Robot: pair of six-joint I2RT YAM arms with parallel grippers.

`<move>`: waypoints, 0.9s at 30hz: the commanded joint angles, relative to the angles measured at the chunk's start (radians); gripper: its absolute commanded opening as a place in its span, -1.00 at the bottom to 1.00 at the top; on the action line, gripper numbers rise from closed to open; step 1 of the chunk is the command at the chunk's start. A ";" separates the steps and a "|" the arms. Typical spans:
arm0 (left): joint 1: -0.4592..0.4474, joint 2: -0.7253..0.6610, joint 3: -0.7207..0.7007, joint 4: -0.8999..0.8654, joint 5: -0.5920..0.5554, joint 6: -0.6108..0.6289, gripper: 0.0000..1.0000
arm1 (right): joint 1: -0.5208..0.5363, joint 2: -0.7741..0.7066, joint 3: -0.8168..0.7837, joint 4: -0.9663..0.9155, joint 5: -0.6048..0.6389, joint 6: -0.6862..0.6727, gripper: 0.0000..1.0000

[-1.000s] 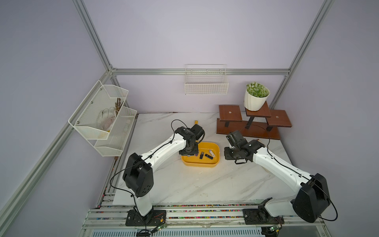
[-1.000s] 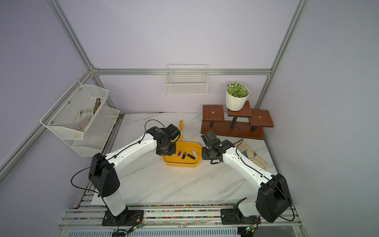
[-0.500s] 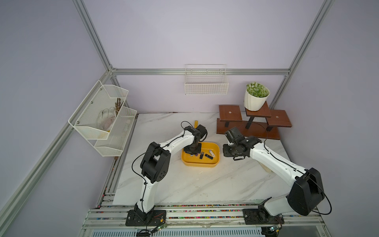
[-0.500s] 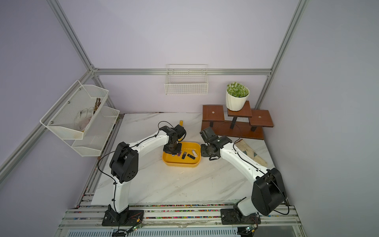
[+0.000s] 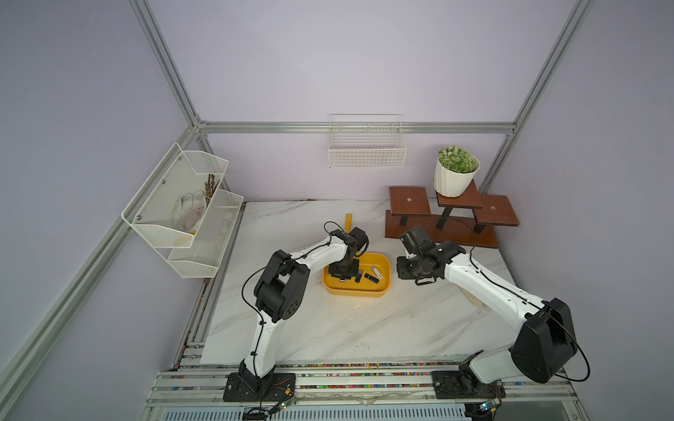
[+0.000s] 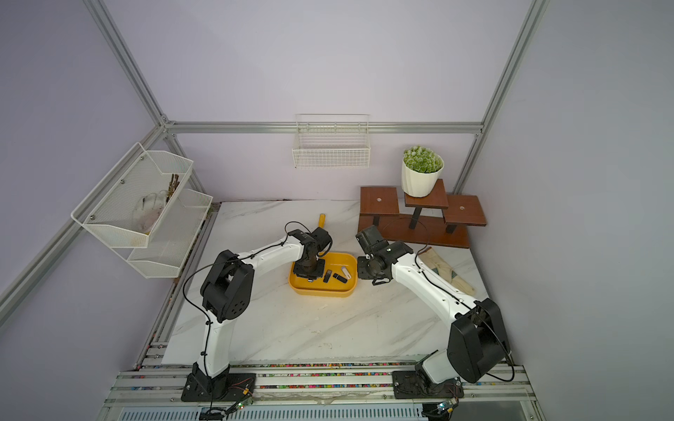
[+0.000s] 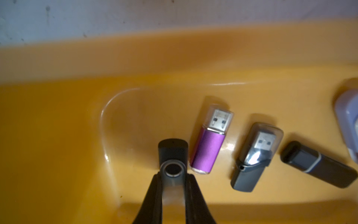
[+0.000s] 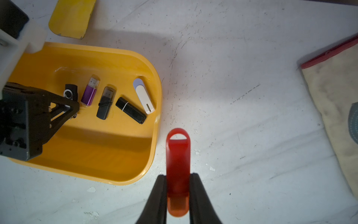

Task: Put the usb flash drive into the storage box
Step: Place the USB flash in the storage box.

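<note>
The bottom of the box is just below, so the swivel drive would land next to the purple drive. My left gripper should open now.
The yellow storage box lies mid-table. My left gripper reaches down into the box's left end, shut on a black swivel usb flash drive just above the floor. Several other drives lie inside: purple, grey with a clear cap, black, white. My right gripper hovers over the table just outside the box's right rim, shut on a red usb flash drive.
A yellow scoop lies behind the box. A wooden stand with a potted plant is at the back right. A cloth glove lies right of the right arm. A wire basket and mesh shelves hang on the walls.
The left arm folded up, its elbow swinging right and forward, and its gripper settled lower into the box's left end. The right gripper edged slightly toward the box.
</note>
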State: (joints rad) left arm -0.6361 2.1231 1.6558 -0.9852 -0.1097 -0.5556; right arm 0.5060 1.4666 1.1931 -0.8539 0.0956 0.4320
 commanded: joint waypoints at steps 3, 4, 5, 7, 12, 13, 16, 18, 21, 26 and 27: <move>0.004 0.000 0.002 0.003 -0.056 0.013 -0.90 | -0.005 -0.006 0.013 -0.019 0.000 0.001 -1.00; 0.005 -0.003 0.002 0.004 -0.057 0.010 -0.82 | -0.005 -0.007 0.013 -0.022 0.001 0.001 -1.00; 0.004 -0.005 0.003 0.003 -0.053 0.007 -0.71 | -0.006 -0.008 0.012 -0.022 0.000 -0.001 -1.00; 0.005 -0.009 0.002 0.009 -0.043 0.006 -0.55 | -0.005 -0.005 0.015 -0.023 -0.002 -0.003 -1.00; 0.004 -0.019 0.002 0.010 -0.044 0.011 -0.36 | -0.005 -0.007 0.019 -0.024 0.000 -0.003 -1.00; 0.004 -0.022 0.002 0.010 -0.043 0.013 -0.34 | -0.005 -0.006 0.017 -0.022 0.000 -0.003 -1.00; 0.006 -0.032 0.003 0.009 -0.041 0.014 -0.32 | -0.006 -0.009 0.012 -0.022 -0.004 -0.001 -1.00; 0.005 -0.040 0.010 -0.002 -0.047 0.013 -0.31 | -0.004 -0.009 0.011 -0.020 -0.008 -0.002 -1.00; 0.004 -0.086 0.033 -0.020 -0.071 0.011 -0.30 | -0.006 -0.014 0.018 -0.014 -0.032 -0.010 -1.00; 0.007 -0.155 0.140 -0.096 -0.134 0.030 -0.14 | -0.003 -0.001 0.026 0.009 -0.074 -0.012 -1.00; 0.009 -0.165 0.171 -0.123 -0.147 0.035 -0.13 | -0.003 0.004 0.026 0.014 -0.084 -0.013 -1.00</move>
State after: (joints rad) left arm -0.6353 2.0659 1.7283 -1.0550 -0.1909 -0.5514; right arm 0.5060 1.4666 1.1931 -0.8604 0.0486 0.4309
